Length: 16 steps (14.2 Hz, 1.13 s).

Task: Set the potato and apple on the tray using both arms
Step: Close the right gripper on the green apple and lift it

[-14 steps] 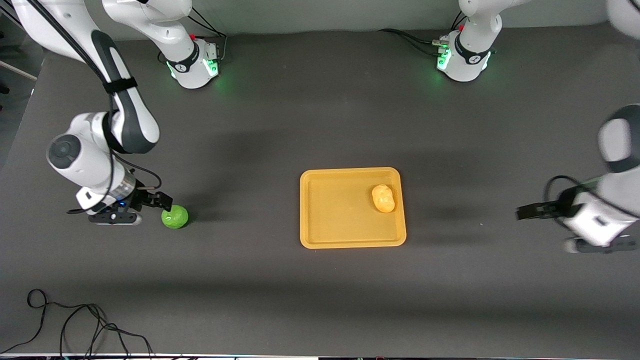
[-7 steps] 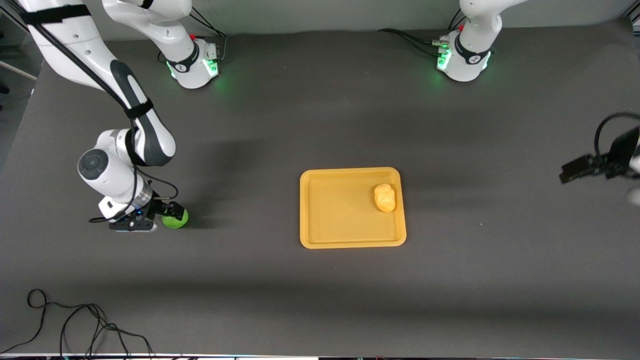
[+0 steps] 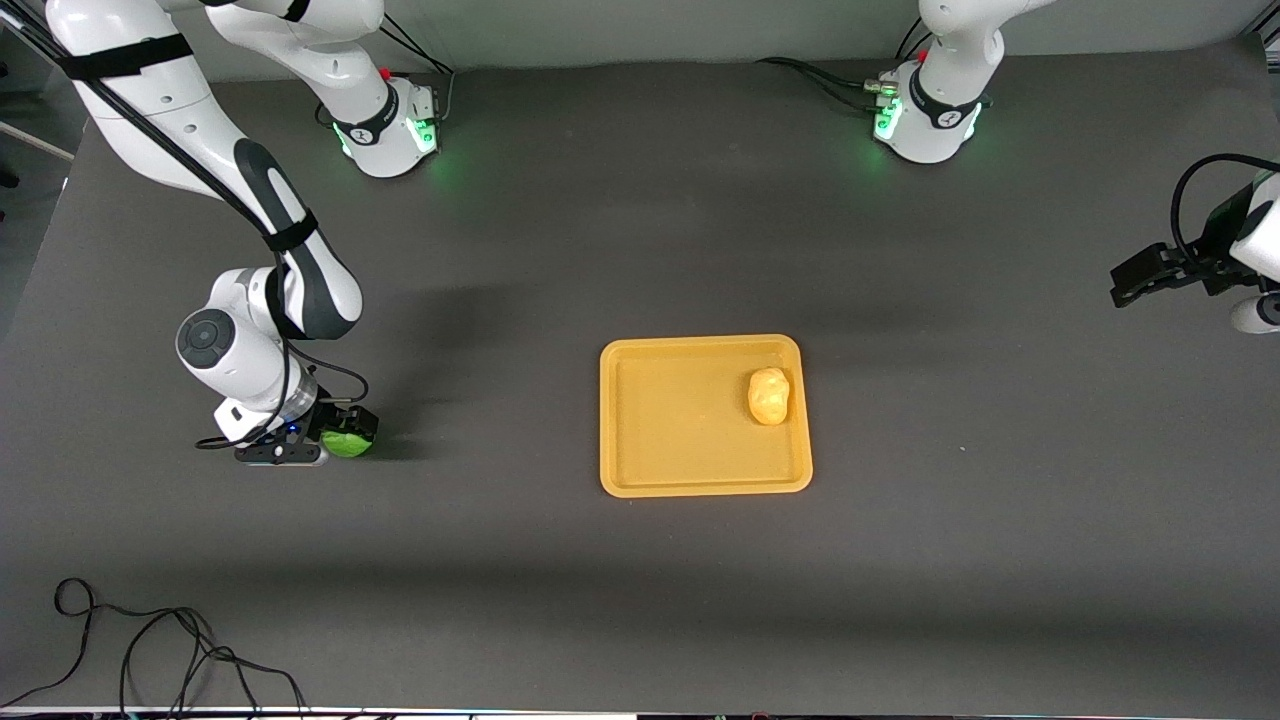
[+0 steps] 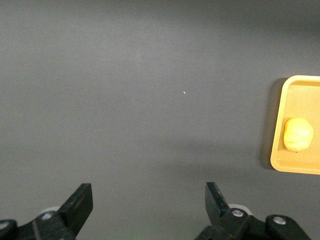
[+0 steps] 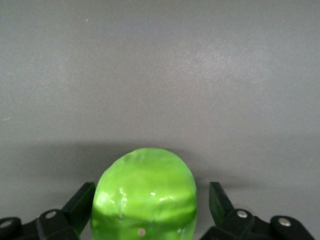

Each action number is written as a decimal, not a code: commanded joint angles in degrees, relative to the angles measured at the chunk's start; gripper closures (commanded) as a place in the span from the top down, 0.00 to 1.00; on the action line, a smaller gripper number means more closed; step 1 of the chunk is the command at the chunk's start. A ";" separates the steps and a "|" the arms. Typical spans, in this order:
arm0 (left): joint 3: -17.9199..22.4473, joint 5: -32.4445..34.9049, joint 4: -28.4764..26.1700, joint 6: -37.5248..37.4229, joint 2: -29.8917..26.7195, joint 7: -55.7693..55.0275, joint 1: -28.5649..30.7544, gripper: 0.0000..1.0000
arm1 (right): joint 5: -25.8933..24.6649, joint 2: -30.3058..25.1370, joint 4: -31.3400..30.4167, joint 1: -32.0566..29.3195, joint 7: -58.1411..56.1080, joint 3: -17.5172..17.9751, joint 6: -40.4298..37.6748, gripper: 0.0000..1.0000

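The fingers of my right gripper are on either side of the green apple, so it is time to close now. Closing now would catch the apple.
The green apple (image 3: 347, 445) lies on the dark table toward the right arm's end. My right gripper (image 3: 350, 432) is down around it, fingers open on either side; in the right wrist view the apple (image 5: 145, 200) fills the gap of the right gripper (image 5: 150, 196), with a small gap at one finger. The yellow-tan potato (image 3: 768, 395) lies on the orange-yellow tray (image 3: 680, 445) at mid-table, near the tray's edge toward the left arm. My left gripper (image 3: 1135, 285) is open and empty, in the air at the left arm's end. The left wrist view shows the left gripper (image 4: 148, 202), the tray (image 4: 295, 82) and the potato (image 4: 298, 134).
A black cable (image 3: 150, 650) lies looped on the table near the front camera at the right arm's end. The two arm bases (image 3: 385, 125) (image 3: 925, 115) stand at the table's edge farthest from the camera.
My right gripper has come down and now straddles the apple. My left gripper has pulled away from the tray toward its end of the table.
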 commanded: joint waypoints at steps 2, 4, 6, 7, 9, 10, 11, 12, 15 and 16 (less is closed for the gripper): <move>0.10 -0.74 -1.02 1.89 -0.94 -0.38 -0.16 1.00 | 0.01 0.46 0.58 0.23 0.54 0.09 -0.22 0.57; 0.01 -0.74 -1.10 3.83 -0.50 -0.29 0.02 1.00 | 0.01 -0.76 0.75 0.32 0.36 0.09 -1.10 0.44; 2.63 -0.56 -1.28 4.63 -0.67 -0.29 -3.82 1.00 | 0.01 -3.22 2.94 0.32 0.27 0.09 -6.43 0.43; 8.22 -0.56 -1.37 4.71 -0.59 -0.38 -8.90 1.00 | 0.01 -5.06 4.78 0.32 0.27 0.09 -10.73 0.43; 15.90 -0.56 -1.54 4.89 -0.41 -0.20 -15.61 1.00 | 0.01 -8.75 9.69 0.50 0.18 0.18 -21.00 0.43; 16.44 -0.56 -1.98 4.98 -0.58 -0.12 -16.06 1.00 | 0.01 -9.90 13.55 0.67 0.18 0.27 -27.15 0.43; 16.80 -0.56 -2.85 5.07 -1.19 -0.11 -17.11 1.00 | 0.01 -10.08 18.11 1.28 0.27 0.27 -33.56 0.43; 18.37 -0.47 -3.65 5.41 -2.07 -0.11 -19.04 1.00 | 0.01 -9.74 23.38 1.90 0.53 0.27 -39.54 0.43; 20.32 -0.56 -3.83 5.51 -1.91 -0.11 -20.55 1.00 | 0.19 -8.16 36.67 6.46 4.11 0.27 -51.01 0.43; 20.23 -0.56 -3.83 5.51 -1.90 -0.11 -20.64 1.00 | 0.36 -7.54 39.31 8.65 7.79 0.27 -52.25 0.43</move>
